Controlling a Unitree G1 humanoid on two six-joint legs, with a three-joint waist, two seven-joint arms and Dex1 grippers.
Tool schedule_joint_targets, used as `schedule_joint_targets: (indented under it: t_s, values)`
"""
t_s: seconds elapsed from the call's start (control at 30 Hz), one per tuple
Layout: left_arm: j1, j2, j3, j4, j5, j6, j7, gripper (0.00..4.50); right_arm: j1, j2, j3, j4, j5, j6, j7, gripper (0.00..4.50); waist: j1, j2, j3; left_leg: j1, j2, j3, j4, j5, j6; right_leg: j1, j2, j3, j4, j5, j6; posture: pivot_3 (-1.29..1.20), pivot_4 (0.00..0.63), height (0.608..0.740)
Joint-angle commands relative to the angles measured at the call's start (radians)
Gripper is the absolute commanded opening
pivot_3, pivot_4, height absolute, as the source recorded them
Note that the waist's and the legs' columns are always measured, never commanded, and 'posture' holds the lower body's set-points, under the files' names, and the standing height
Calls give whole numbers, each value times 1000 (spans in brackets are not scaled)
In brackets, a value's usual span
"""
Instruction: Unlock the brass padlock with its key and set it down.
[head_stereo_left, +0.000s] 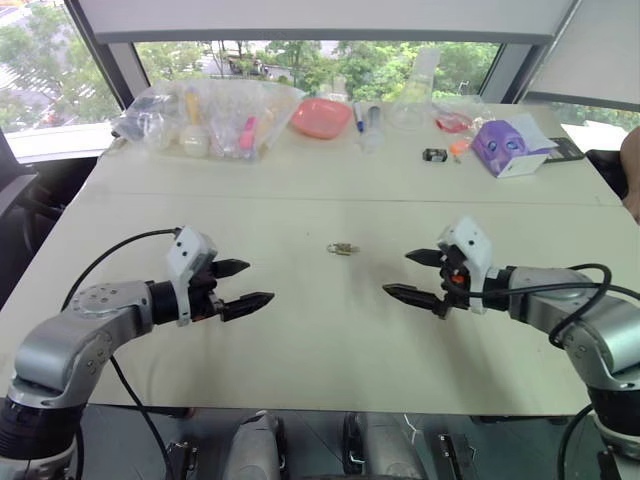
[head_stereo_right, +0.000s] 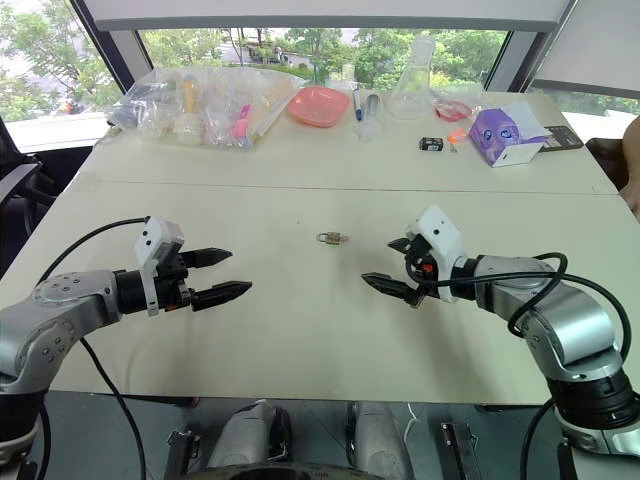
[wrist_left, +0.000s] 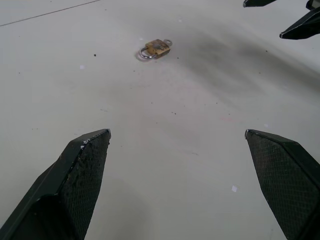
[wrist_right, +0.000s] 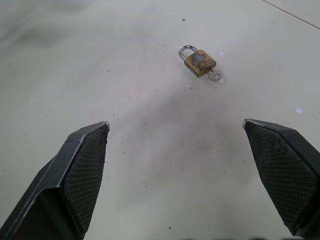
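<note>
I should next grab the padlock with my left gripper by its flat-sided brass body (head_stereo_left: 344, 249) to unlock it. The shackle (head_stereo_left: 332, 247) curves off one end and the key sticks out the other.
The brass padlock (head_stereo_left: 342, 248) lies flat on the white table (head_stereo_left: 320, 330), midway between my two arms and a little farther out. Its thin silvery shackle looks closed, and a small silvery key (wrist_right: 215, 76) sticks out of the body's underside. My left gripper (head_stereo_left: 243, 284) hovers open to the padlock's left, fingers pointing toward the middle. My right gripper (head_stereo_left: 412, 275) hovers open on the opposite side, pointing inward. Neither touches the padlock, seen also as the padlock (wrist_left: 155, 48) in the left wrist view.
Along the table's far edge stand clear plastic bags of items (head_stereo_left: 205, 117), a pink dish (head_stereo_left: 321, 117), a glass flask (head_stereo_left: 412, 95), a purple-and-white box (head_stereo_left: 510, 147) and a small black-and-white box (head_stereo_left: 434, 154). A seam crosses the table behind the padlock.
</note>
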Motion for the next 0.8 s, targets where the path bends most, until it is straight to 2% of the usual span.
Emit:
schedule_joint_targets:
  t_s: [0.03,0.23,0.5,0.63,0.8]
  values:
    - [3,2,14,-20,2,-22,-3,4500,-18,6,-4,-12,-3,-20,3,4422,0,0,0,0,0,0,0,0,0,0,0,0,0,0,0,0,150,740]
    - [-16,23,2,1,35,-48,-24,4500,-23,13,11,-6,-10,-26,-2,4422,0,0,0,0,0,0,0,0,0,0,0,0,0,0,0,0,150,740]
    - [-162,80,-81,149,132,-148,-158,4500,-50,46,46,0,-37,-31,-18,4422,1,0,0,0,0,0,0,0,0,0,0,0,0,0,0,0,150,740]
    - [-435,32,-271,401,302,-339,-313,4500,-75,73,69,14,-64,-42,-38,4422,16,0,0,0,0,1,1,0,-1,0,1,-1,0,0,0,0,150,740]
    - [-745,-147,-465,849,487,-562,-490,4500,-69,98,69,-18,-74,-7,-92,4422,24,0,0,-1,-1,5,1,2,-3,0,1,0,-1,0,1,0,150,740]
